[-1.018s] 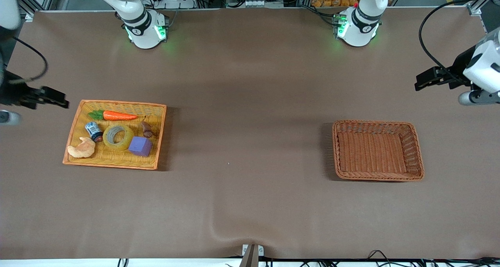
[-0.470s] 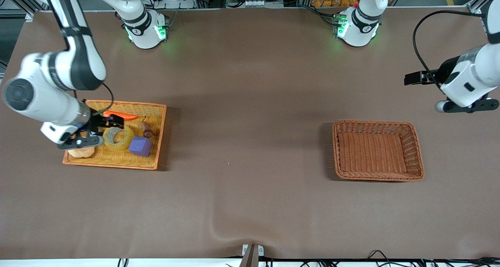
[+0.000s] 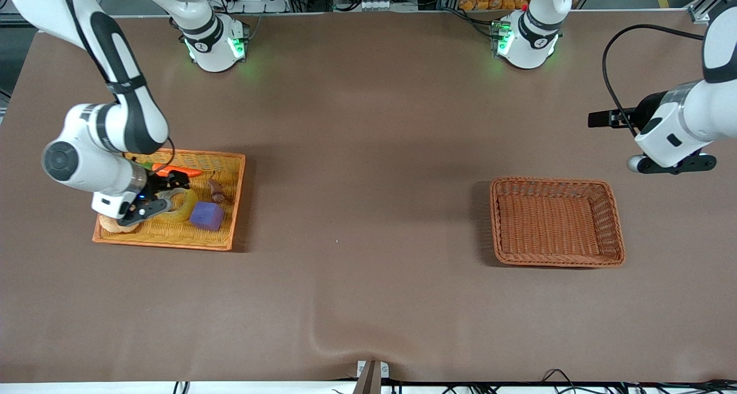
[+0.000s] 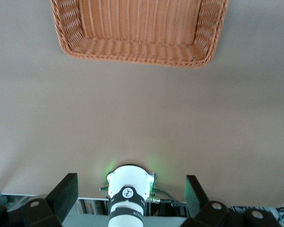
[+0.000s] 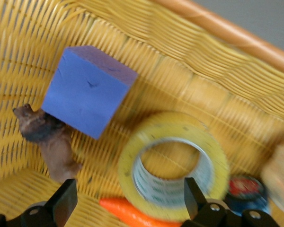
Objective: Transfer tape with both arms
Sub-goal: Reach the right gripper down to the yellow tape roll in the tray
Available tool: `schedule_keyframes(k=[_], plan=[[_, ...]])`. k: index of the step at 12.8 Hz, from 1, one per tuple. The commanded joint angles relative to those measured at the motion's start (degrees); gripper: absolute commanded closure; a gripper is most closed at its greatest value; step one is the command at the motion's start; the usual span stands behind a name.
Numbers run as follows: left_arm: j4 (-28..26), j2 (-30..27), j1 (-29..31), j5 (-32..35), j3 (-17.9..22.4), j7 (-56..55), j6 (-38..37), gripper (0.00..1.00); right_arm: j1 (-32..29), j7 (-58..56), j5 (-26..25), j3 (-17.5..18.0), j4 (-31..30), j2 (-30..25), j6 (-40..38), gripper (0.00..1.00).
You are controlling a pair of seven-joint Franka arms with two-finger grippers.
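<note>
My right gripper's fingers are still above the tape ring, short of the ring's side, so closing now would miss it. My right gripper lowers first, then closes on it.
The tape (image 3: 183, 205), a yellowish ring with a grey-white core, lies in the yellow wicker tray (image 3: 167, 237) beside the purple cube (image 3: 206, 215). My right gripper (image 3: 168, 191) is low over the tray, open, its fingers spread above the tape and not touching it. In the right wrist view the tape (image 5: 173, 165) lies beyond the open right gripper (image 5: 128, 203) fingers, with the cube (image 5: 87, 90) beside it. My left gripper (image 3: 596, 119) is open and empty in the air, over bare table near the brown basket (image 3: 555, 258).
The tray also holds a carrot (image 3: 179, 171), a small brown figure (image 3: 216, 191), a blue can (image 5: 244, 189) and a croissant (image 3: 112, 226), all close round the tape. The brown basket (image 4: 132, 49) shows empty in the left wrist view.
My right arm swung in from the table's end and came down over the tray, its open gripper now above the tape. My left arm shifted slightly toward the table's middle.
</note>
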Motion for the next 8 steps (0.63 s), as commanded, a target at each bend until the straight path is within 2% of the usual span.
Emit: schedule_keyframes(k=[1, 4, 5, 6, 7, 8], plan=[[7.0, 1.4, -0.3, 1.9, 0.2, -0.5, -1.4, 0.00, 1.3, -6.4, 1.3, 0.0, -3.0, 2.2, 6.5, 0.00], [8.3, 0.7, -0.2, 2.0, 0.0, -0.6, 3.3, 0.00, -0.9, -11.8, 1.2, 0.0, -2.6, 4.1, 8.1, 0.00], [8.9, 0.7, -0.2, 2.0, 0.0, -0.5, 5.2, 0.00, -1.0, -11.8, 1.2, 0.0, -2.6, 4.4, 8.3, 0.05], [8.9, 0.8, -0.1, 2.0, 0.2, -0.2, 7.5, 0.00, -1.0, -11.9, 1.2, 0.0, -2.6, 4.8, 8.3, 0.22], [8.9, 0.9, -0.1, 2.1, 0.3, -0.1, 9.6, 0.00, -1.1, -11.9, 1.2, 0.0, -2.6, 4.8, 8.2, 0.57], [8.9, 1.0, 0.0, 2.1, 0.3, -0.1, 11.8, 0.00, -1.2, -11.9, 1.2, 0.0, -2.6, 4.8, 7.8, 0.87]])
